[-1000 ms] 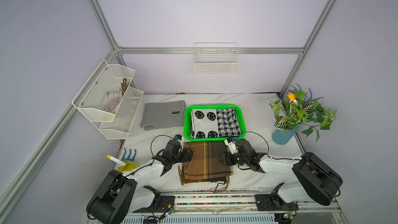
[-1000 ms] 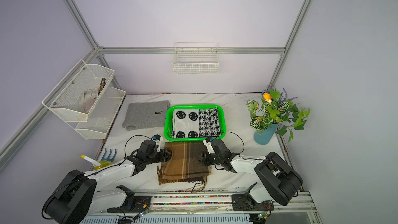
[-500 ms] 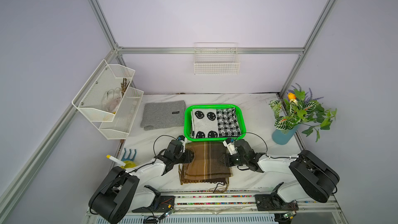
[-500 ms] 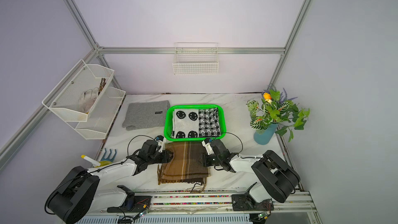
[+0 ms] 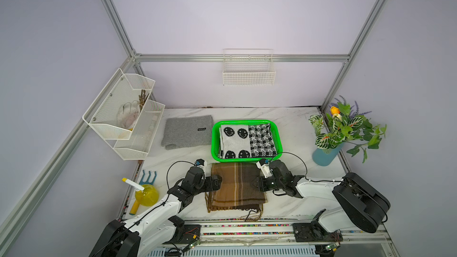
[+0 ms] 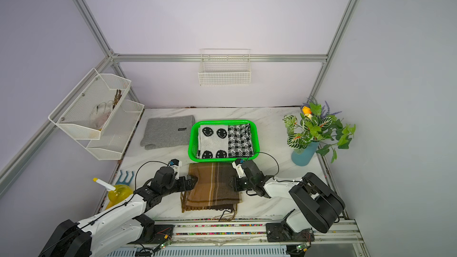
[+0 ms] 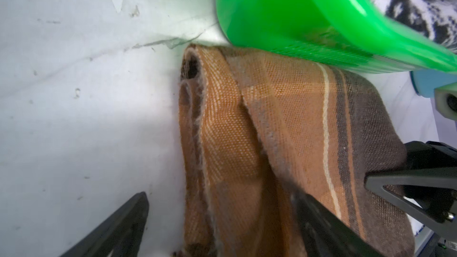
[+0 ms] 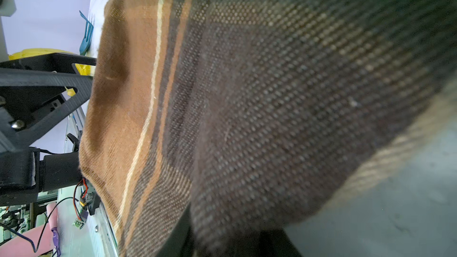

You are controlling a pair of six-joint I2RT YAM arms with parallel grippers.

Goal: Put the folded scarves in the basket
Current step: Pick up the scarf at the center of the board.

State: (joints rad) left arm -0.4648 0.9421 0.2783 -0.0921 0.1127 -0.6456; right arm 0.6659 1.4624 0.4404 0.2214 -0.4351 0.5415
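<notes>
My left gripper grabs the scarf's layered side edge point(image 5: 212, 184) next, opposite my right gripper, to lay the folded scarf in the basket point(image 5: 214, 142).
A folded brown plaid scarf point(image 5: 235, 187) point(image 6: 212, 189) lies flat on the marble table, its far edge against the green basket point(image 5: 214, 142) point(image 6: 191, 144). My left gripper point(image 5: 218, 181) point(image 6: 194, 181) is at the scarf's left edge. In the left wrist view it point(image 7: 220, 196) is open, its jaws wide on either side of the scarf's layered edge point(image 7: 284, 110), with the basket wall point(image 7: 284, 16) just beyond. My right gripper point(image 5: 256, 184) point(image 6: 233, 184) is at the scarf's right edge. In the right wrist view it point(image 8: 227, 233) is shut on bunched scarf fabric point(image 8: 272, 95).
A black-and-white patterned scarf point(image 5: 247, 140) fills the basket. A grey folded scarf point(image 5: 186, 132) lies to the basket's left. A potted plant point(image 5: 326, 154) stands at the right; a yellow spray bottle point(image 5: 146, 194) and blue rake point(image 5: 148, 178) at the front left. A white mesh rack point(image 5: 123, 117) overhangs the left side.
Both grippers have stayed at the scarf's side edges. The left jaws narrowed and have sprung wide again; the right jaws have closed onto the fabric.
</notes>
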